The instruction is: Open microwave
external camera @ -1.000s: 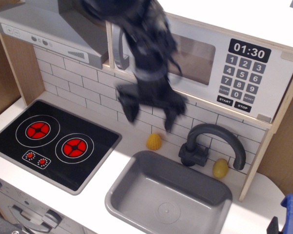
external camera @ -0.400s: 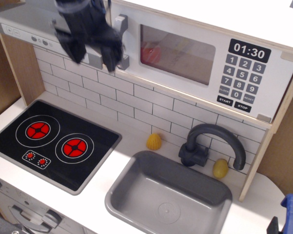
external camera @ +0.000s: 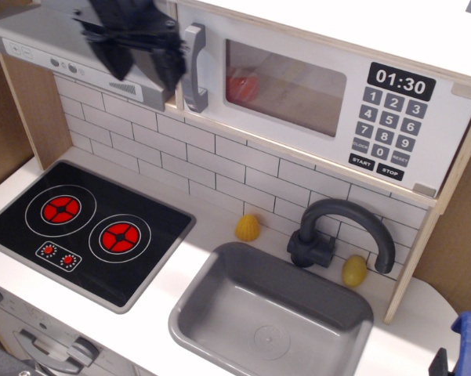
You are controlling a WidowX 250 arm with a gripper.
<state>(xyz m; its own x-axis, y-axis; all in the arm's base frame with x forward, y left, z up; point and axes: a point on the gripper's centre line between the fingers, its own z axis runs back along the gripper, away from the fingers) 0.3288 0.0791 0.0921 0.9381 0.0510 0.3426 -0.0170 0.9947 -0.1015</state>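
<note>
I should open the microwave next, so I should grab the door's grey bar handle by its upper part (external camera: 194, 44) with my gripper.
The white toy microwave (external camera: 329, 94) sits at the upper right, door closed, with a clear window, a black clock reading 01:30 and a dark keypad. Its grey vertical bar handle (external camera: 193, 69) is at the door's left edge. A red object (external camera: 241, 86) shows behind the window. My black gripper (external camera: 139, 66) hangs just left of the handle, in front of the range hood. Its two fingers point down and stand apart, open and empty. The right finger is close beside the handle, not around it.
A grey slanted range hood (external camera: 55, 47) is at the upper left. A black two-burner stove (external camera: 86, 227) lies at lower left. A grey sink (external camera: 270, 317) with a dark faucet (external camera: 341, 231) is at the lower middle. Two yellow toy fruits sit on the counter by the tiled wall.
My gripper swung from in front of the microwave window up and left to beside the handle, then rose slightly. The microwave door stays closed.
</note>
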